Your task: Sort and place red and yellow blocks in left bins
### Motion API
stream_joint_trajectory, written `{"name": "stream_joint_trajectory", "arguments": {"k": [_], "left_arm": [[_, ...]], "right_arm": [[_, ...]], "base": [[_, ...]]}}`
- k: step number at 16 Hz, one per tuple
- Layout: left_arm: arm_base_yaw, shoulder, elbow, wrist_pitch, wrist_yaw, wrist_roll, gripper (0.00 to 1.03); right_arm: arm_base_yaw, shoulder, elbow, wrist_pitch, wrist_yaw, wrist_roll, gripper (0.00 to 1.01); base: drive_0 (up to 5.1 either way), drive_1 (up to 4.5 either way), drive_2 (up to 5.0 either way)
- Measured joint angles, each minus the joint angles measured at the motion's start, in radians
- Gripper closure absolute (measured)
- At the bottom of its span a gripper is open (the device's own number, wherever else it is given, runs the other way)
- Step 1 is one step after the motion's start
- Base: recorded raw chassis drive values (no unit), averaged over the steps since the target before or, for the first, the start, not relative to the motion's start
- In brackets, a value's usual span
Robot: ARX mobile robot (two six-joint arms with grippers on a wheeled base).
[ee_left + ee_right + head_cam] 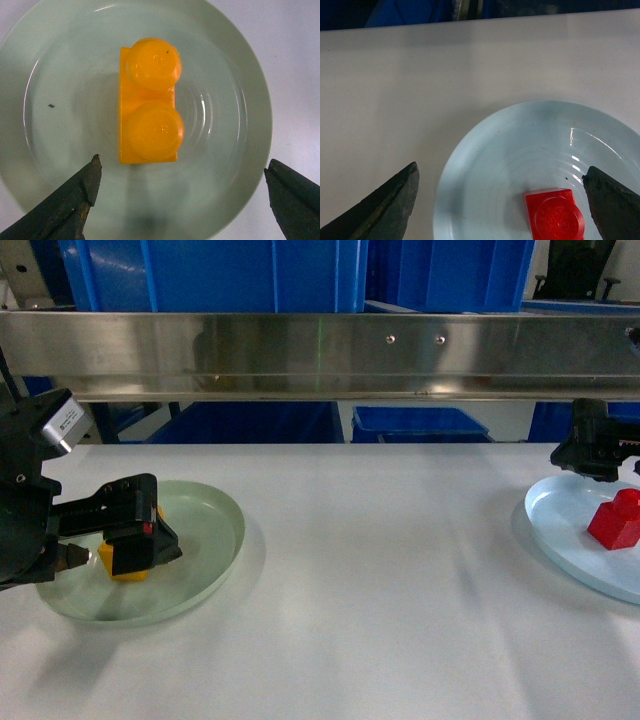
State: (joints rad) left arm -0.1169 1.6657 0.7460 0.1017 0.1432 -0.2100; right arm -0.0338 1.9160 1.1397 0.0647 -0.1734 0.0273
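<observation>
I should next use my right gripper to grab the red block (554,217) by its flat sides on either side of the stud (532,216), so that I can sort the block into its bin.
The yellow block (149,102), with two round studs, lies in a pale green plate (240,75). My left gripper (182,175) hangs open just above it, the block ahead of the fingertips (91,176). In the head view the left gripper (140,545) covers most of the yellow block (125,573). The red block (554,217), with one stud, rests in a pale blue plate (510,150). My right gripper (502,187) is open above that plate's far part; in the head view the right gripper (598,465) hovers behind the red block (617,520). Blue bins (210,275) stand at the back.
A steel rail (320,355) crosses the back of the white table (380,580), with more blue crates (450,275) behind and below it (415,423). The green plate (215,530) is at the left, the pale blue plate (560,530) at the right edge.
</observation>
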Motion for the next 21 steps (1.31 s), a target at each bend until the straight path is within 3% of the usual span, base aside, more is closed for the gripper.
{"name": "stream_joint_trajectory", "arguments": {"k": [5, 11, 15, 18, 19, 20, 21], "left_arm": [[0.000, 0.000, 0.000, 0.000, 0.000, 0.000, 0.05], [0.000, 0.000, 0.000, 0.001, 0.000, 0.000, 0.05], [0.000, 0.000, 0.000, 0.000, 0.003, 0.000, 0.05], [0.000, 0.000, 0.000, 0.000, 0.003, 0.000, 0.05], [0.001, 0.000, 0.000, 0.001, 0.003, 0.000, 0.05], [0.001, 0.000, 0.000, 0.001, 0.003, 0.000, 0.05], [0.001, 0.000, 0.000, 0.000, 0.003, 0.000, 0.05]], "right_arm": [[-0.013, 0.026, 0.002, 0.028, 0.032, -0.066, 0.03], [-0.022, 0.064, 0.010, 0.029, 0.033, -0.095, 0.03], [-0.039, 0.103, 0.020, 0.018, 0.003, -0.116, 0.03], [-0.052, 0.144, 0.034, 0.002, -0.039, -0.161, 0.03], [-0.053, 0.165, 0.034, -0.008, -0.041, -0.161, 0.08], [-0.055, 0.165, 0.034, 0.000, -0.040, -0.161, 0.44], [-0.052, 0.151, 0.020, 0.011, -0.034, -0.157, 0.72]], "base": [[0.0, 0.00, 0.0], [0.0, 0.00, 0.0], [0.0, 0.00, 0.0], [0.0, 0.00, 0.0], [0.0, 0.00, 0.0], [0.0, 0.00, 0.0], [0.0, 0.00, 0.0]]}}
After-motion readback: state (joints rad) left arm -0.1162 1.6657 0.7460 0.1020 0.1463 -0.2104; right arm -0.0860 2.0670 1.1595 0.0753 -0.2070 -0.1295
